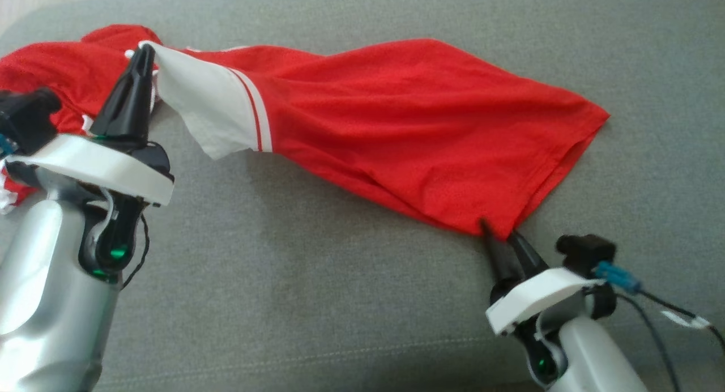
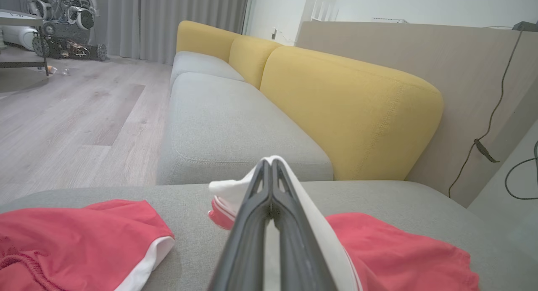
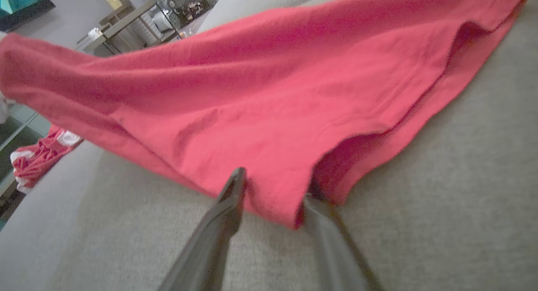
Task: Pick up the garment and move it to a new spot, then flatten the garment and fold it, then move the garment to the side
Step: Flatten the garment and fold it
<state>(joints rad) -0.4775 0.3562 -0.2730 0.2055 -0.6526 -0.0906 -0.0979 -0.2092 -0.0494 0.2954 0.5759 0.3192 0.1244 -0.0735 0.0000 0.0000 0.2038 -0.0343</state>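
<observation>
The garment's hem lies low on the sofa while my left gripper holds the white end up. My right gripper will pick up the garment by its lower hem corner (image 1: 501,229) (image 3: 283,210) next.
The garment (image 1: 408,114) is red with a white, red-striped sleeve and stretches across the grey sofa seat (image 1: 283,278). My left gripper (image 1: 144,49) is shut on the white sleeve edge and holds it lifted at the upper left. In the left wrist view the white cloth (image 2: 294,186) wraps over the closed left gripper (image 2: 271,162), with red fabric (image 2: 399,249) below it. My right gripper (image 1: 498,230) is open at the lower hem corner. In the right wrist view the red hem (image 3: 269,93) lies between the spread fingers of the right gripper (image 3: 275,186).
More red cloth is bunched at the far left (image 1: 34,69). Yellow backrests (image 2: 336,106) run along the sofa, with wooden floor (image 2: 63,114) beyond its edge. A dark cable (image 1: 662,307) trails from my right wrist.
</observation>
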